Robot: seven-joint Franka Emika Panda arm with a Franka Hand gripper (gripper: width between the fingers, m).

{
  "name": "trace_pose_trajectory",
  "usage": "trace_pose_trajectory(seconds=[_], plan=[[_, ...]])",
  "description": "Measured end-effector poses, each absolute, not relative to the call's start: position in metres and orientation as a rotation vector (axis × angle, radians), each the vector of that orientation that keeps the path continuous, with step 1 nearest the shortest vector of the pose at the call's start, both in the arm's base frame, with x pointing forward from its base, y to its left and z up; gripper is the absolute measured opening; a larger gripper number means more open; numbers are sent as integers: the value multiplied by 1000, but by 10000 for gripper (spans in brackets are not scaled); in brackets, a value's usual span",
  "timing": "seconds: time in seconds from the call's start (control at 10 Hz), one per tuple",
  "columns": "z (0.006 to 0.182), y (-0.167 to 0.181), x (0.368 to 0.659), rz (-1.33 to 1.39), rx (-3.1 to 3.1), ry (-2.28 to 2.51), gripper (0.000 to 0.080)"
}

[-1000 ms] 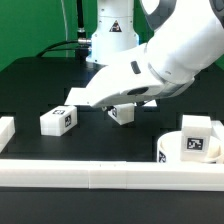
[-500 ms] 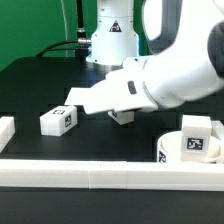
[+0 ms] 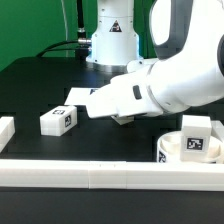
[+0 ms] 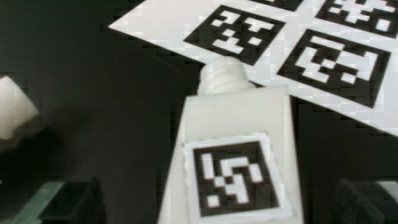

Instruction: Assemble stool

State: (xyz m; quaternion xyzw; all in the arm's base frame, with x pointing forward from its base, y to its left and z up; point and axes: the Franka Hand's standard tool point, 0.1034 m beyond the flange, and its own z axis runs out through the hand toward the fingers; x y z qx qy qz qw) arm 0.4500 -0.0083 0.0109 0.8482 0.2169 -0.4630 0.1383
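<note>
I should close my gripper on the tagged white leg. The leg is deep between my gripper's fingers in the wrist view, beside its marker tag.
In the wrist view a white stool leg (image 4: pixel 228 150) with a marker tag lies on the black table between my gripper's (image 4: pixel 210 203) two dark fingers (image 4: pixel 50 200). The fingers stand wide apart with gaps on both sides of the leg, so the gripper is open. In the exterior view my arm covers this leg, and only a sliver (image 3: pixel 123 119) shows under the hand. A second leg (image 3: pixel 58 119) lies at the exterior view's left. The round seat (image 3: pixel 185 148) stands at the right with a third tagged block (image 3: pixel 198 127) on or just behind it.
The marker board (image 4: pixel 302 40) lies just beyond the leg's tip and shows in the exterior view (image 3: pixel 82 99) too. A long white rail (image 3: pixel 90 176) runs along the front and a short one (image 3: pixel 5 130) at the left. Another white part (image 4: pixel 15 105) shows at the wrist view's edge.
My arm has come down and toward the camera over the middle leg, which showed in part before and is now almost hidden under the hand. The other parts have not moved.
</note>
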Motion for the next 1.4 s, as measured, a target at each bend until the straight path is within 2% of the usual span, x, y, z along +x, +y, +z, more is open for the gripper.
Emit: trace_pose_trajectory(seconds=[0.5, 0.7, 0.8, 1.4], plan=[[7, -7, 450, -1330, 2456, 636, 648], [7, -7, 450, -1330, 2456, 636, 381], [7, -7, 450, -1330, 2456, 635, 325], [9, -6, 451, -1328, 2458, 634, 325]])
